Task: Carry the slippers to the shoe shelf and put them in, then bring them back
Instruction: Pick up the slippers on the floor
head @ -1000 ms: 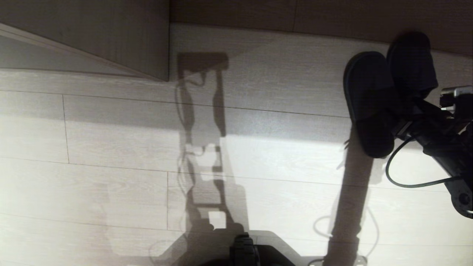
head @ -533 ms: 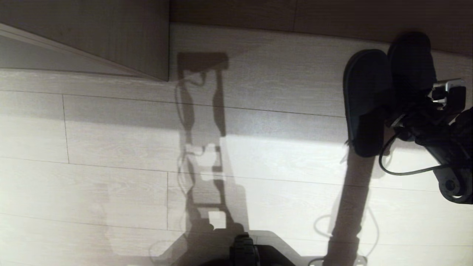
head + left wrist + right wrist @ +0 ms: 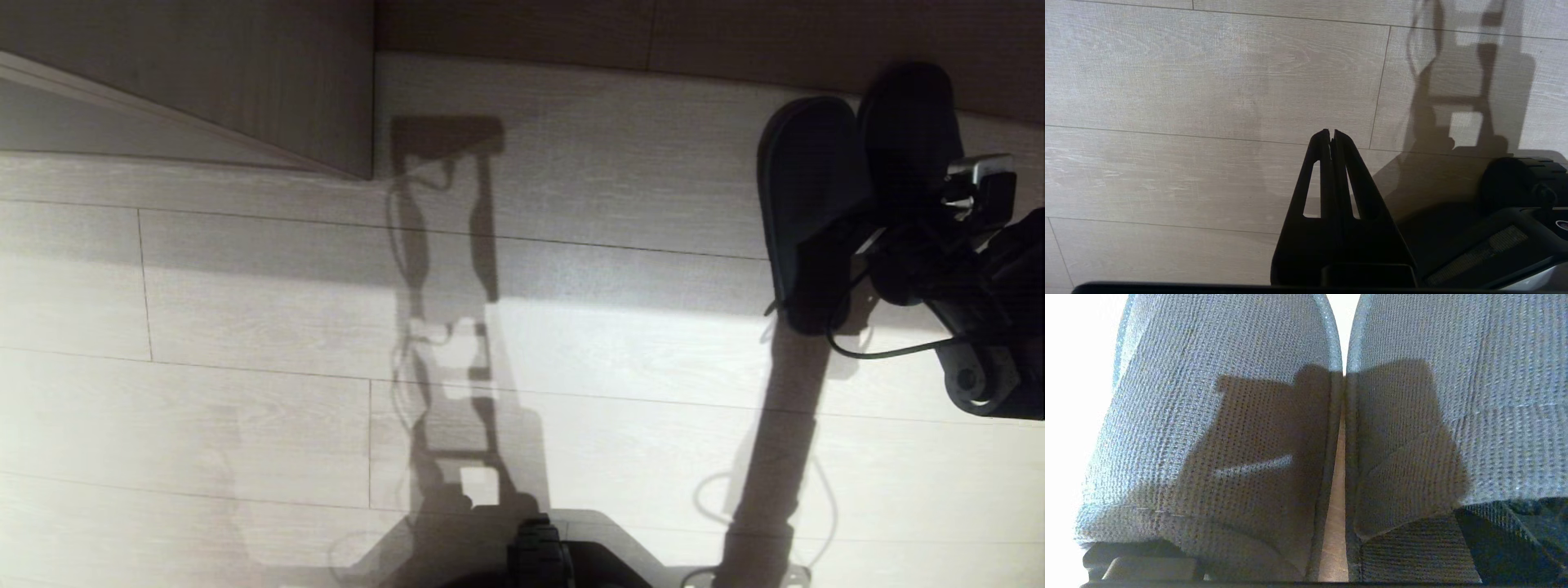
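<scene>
My right gripper grips the adjoining inner sides of both slippers' grey straps next, to carry the two slippers together.
The two dark slippers lie side by side at the far right of the head view, toes toward the shadowed floor at the top of the picture. My right gripper reaches into them from the heel side. In the right wrist view the grey woven straps fill the picture, with a thin strip of pale board between the slippers. The jaws stand wide, one on each side of that gap, mostly hidden under the straps; a dark finger shows at the edge. My left gripper hangs shut over bare floor.
Pale wood-grain floor planks spread across the head view, crossed by my own shadow. A shelf divider panel stands at the upper left. My base shows at the lower edge. A black cable loops off the right arm.
My right arm has pushed forward toward the shadowed floor, sliding deeper into the slippers. Both slippers have shifted a little toward the shadowed floor at the back. The left arm has not moved.
</scene>
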You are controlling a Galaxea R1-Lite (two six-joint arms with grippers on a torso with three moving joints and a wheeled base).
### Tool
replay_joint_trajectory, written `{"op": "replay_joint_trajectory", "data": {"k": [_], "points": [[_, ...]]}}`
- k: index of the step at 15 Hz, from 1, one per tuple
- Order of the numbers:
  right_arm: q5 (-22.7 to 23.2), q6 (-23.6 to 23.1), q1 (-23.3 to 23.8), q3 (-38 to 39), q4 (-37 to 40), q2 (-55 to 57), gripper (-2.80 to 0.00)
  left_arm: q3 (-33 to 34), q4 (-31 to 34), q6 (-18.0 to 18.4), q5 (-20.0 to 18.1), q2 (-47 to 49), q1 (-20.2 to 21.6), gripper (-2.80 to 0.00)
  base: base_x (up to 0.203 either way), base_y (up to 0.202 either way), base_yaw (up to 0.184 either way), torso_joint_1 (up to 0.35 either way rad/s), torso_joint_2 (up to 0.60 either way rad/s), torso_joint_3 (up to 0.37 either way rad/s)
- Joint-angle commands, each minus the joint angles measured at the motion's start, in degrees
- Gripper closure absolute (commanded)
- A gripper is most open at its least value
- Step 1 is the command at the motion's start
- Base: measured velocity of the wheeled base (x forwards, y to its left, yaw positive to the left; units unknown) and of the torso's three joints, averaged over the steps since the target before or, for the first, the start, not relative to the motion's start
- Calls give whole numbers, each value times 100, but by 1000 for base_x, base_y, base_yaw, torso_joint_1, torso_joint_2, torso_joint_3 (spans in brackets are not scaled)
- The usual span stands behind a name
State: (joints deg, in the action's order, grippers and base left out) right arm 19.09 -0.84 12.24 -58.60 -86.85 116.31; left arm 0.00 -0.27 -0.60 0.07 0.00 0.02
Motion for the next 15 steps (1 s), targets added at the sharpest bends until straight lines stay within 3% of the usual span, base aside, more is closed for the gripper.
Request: {"op": "replay_joint_trajectory", "data": {"k": [1,5,6,15], "points": [[42,1,-2,-61,-29,104,-280,0,0,5,2,0,6,0,0,0,0,0,0,0],[104,22,-11,-130,-25,-63,-280,0,0,-2,2,0,6,0,0,0,0,0,0,0],[113,22,-11,-125,-25,-82,0,0,0,-2,2,0,-2,0,0,0,0,0,0,0],[227,5,-11,6,-25,-231,0,0,0,-2,2,0,6,0,0,0,0,0,0,0]]}}
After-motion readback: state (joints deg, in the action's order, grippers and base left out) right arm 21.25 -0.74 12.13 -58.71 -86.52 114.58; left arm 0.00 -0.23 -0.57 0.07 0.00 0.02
